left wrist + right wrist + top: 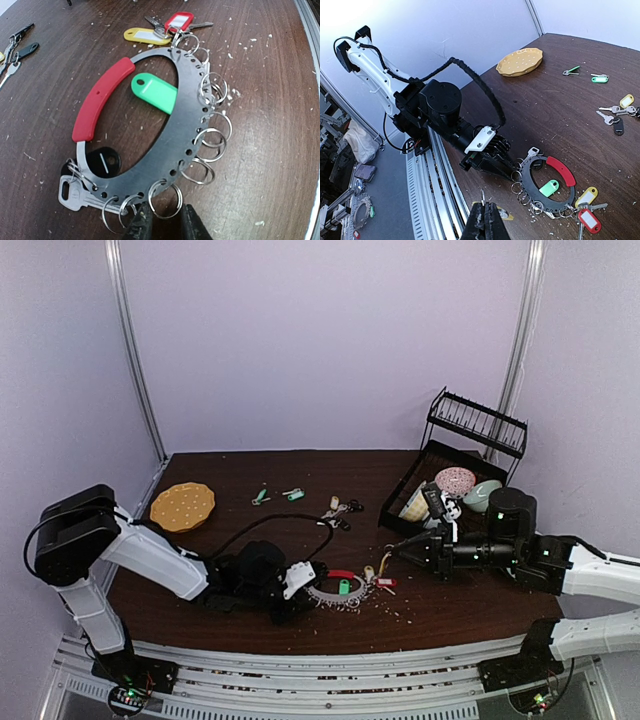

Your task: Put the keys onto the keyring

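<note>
My left gripper has its fingertips reaching past the split ring's near edge [167, 216] in the left wrist view, so it needs to close on the split ring.
The keyring [170, 145], a flat grey loop with a red arc and several small split rings, lies flat near the table's front edge [335, 592] [561, 170]. My left gripper [165, 216] [308, 592] is open at its near rim, one split ring [165, 199] lying in the narrow gap between the fingers. A silver key [75, 192] hangs on the loop. A green tag [155, 95] lies inside it; red-tagged [179, 21] and yellow-tagged [145, 35] keys lie at its far end. My right gripper [485, 209] [392, 550] hovers shut on a key [482, 196] with a yellow tag [504, 215].
Loose green-tagged keys [260, 496] [294, 494] and a black-headed key bunch [340, 512] lie mid-table. A yellow plate [182, 506] sits at the left. A black dish rack [470, 422] with bowls stands at the right. White crumbs litter the wood around the loop.
</note>
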Robot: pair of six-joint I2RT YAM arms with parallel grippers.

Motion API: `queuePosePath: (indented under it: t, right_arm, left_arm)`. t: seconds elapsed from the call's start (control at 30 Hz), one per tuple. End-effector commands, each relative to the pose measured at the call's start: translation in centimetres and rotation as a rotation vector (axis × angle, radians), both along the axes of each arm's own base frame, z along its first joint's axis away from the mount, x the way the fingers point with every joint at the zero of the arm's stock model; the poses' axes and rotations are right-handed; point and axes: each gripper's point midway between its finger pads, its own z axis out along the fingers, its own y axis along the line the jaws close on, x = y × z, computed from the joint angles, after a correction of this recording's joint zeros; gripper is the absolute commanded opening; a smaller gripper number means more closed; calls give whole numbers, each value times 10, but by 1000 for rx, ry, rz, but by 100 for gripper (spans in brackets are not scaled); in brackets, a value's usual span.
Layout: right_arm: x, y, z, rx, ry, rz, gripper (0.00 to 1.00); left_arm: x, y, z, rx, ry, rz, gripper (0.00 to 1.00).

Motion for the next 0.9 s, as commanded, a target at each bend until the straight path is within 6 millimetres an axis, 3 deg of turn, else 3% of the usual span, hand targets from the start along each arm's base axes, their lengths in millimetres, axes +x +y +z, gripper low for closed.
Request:
queuePosePath:
  t: [0.0, 0.27, 0.63, 0.87]
  right_arm:
    - [-1, 1, 7, 28, -14, 12, 0]
    - [0, 0, 6, 24, -14, 4, 0]
    - [0, 3, 6, 23, -12, 17, 0]
    - [3, 9, -13, -44, 22, 25, 0]
  left_arm:
    - [8, -3, 17, -72, -48, 28, 21]
    - [4, -4, 29, -106, -71, -7, 1]
    - [18, 1, 41, -27, -185, 19, 0]
    - [18, -16, 102, 21, -474, 15, 0]
